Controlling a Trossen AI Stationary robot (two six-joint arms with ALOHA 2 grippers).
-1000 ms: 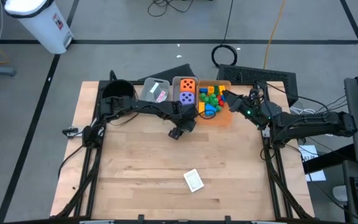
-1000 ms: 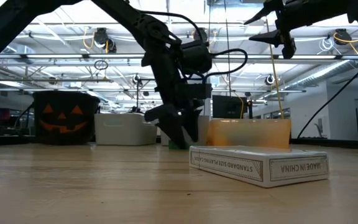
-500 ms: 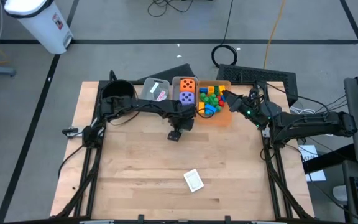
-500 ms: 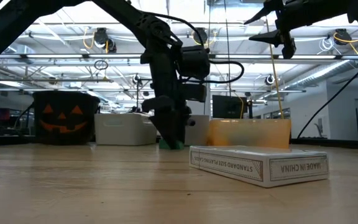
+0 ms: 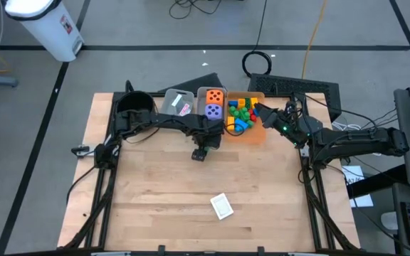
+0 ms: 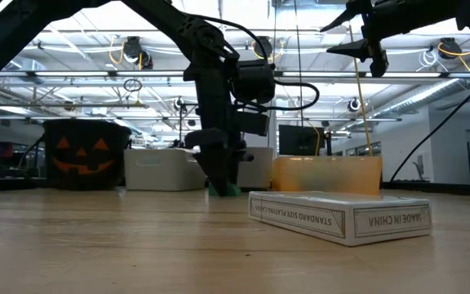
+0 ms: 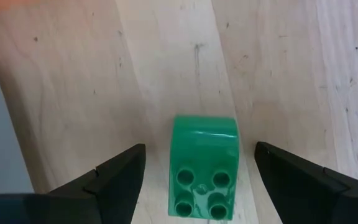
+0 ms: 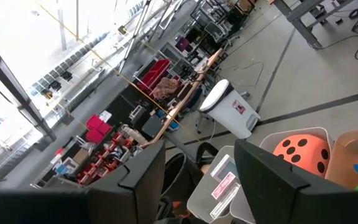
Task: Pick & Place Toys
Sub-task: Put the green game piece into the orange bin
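My left gripper will next grab the long sides of the green block, to put the block in the orange bin (image 5: pixel 248 121) with the other blocks.
A green plastic block (image 7: pixel 204 168) lies on the wooden table, its studs toward the wrist camera, in front of the bins. My left gripper (image 7: pixel 199 149) points down over it, open, with one finger on each side of the block and a gap to both. In the low view the green block (image 6: pixel 230 190) shows at the tips of my left gripper (image 6: pixel 221 173). A white card box (image 5: pixel 221 206) lies flat near the table's near edge. My right gripper (image 8: pixel 197 180) hangs open and high over the orange bin (image 5: pixel 248 121), with nothing between its fingers.
Along the far edge stand a black pot (image 5: pixel 135 104), a grey bin (image 5: pixel 177 104) with cards, a bin with an orange and a purple die (image 5: pixel 214 104), and the orange bin full of coloured blocks. Bare wood lies between the block and the card box.
My left gripper has rolled about its own axis and tipped straighter down over the green block, staying in the same spot. The gap between its fingers looks the same. The block has shifted a little to the left.
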